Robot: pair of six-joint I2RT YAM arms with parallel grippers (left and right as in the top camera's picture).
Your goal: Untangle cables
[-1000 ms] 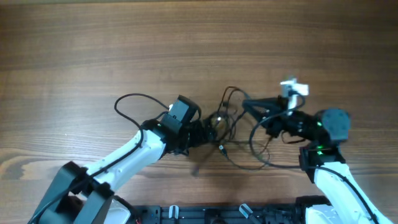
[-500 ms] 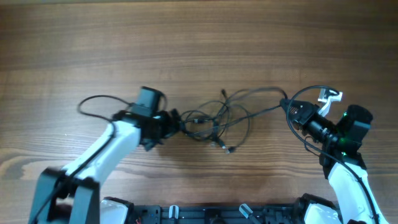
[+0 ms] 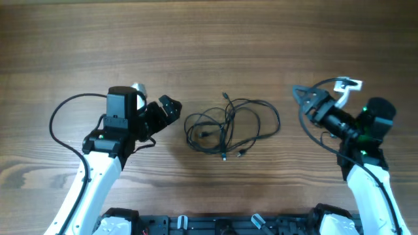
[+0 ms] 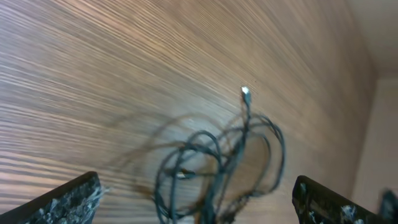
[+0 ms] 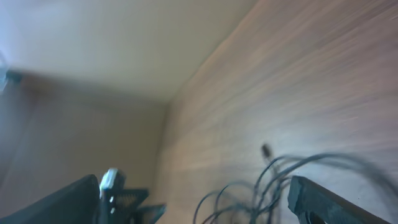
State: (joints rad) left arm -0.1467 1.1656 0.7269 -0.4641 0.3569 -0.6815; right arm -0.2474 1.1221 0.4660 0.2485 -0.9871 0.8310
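Observation:
I need to untangle the cables, so my right gripper will next pick up one thin black loop to pull that piece of cable out and leave the other loops free.
The cables lie as a loose bunch of thin black loops on the wooden table, midway between both arms and touched by neither. My left gripper is open, a little left of the bunch and pointing at it. In the left wrist view the cables lie ahead between the spread fingers, with one silvery plug tip sticking out at the far side. My right gripper is open to the right of the bunch with nothing in it. The right wrist view shows the cables blurred, low between its fingers.
A thick black arm wire loops out beside the left arm, and another curls by the right arm. Bare wood surrounds the bunch on all sides. The table's far left edge appears in the right wrist view.
Both arms have drawn back from the cables, left arm leftward, right arm rightward. The right gripper has opened and let go of a cord. The stretched cords have settled into a loose bunch.

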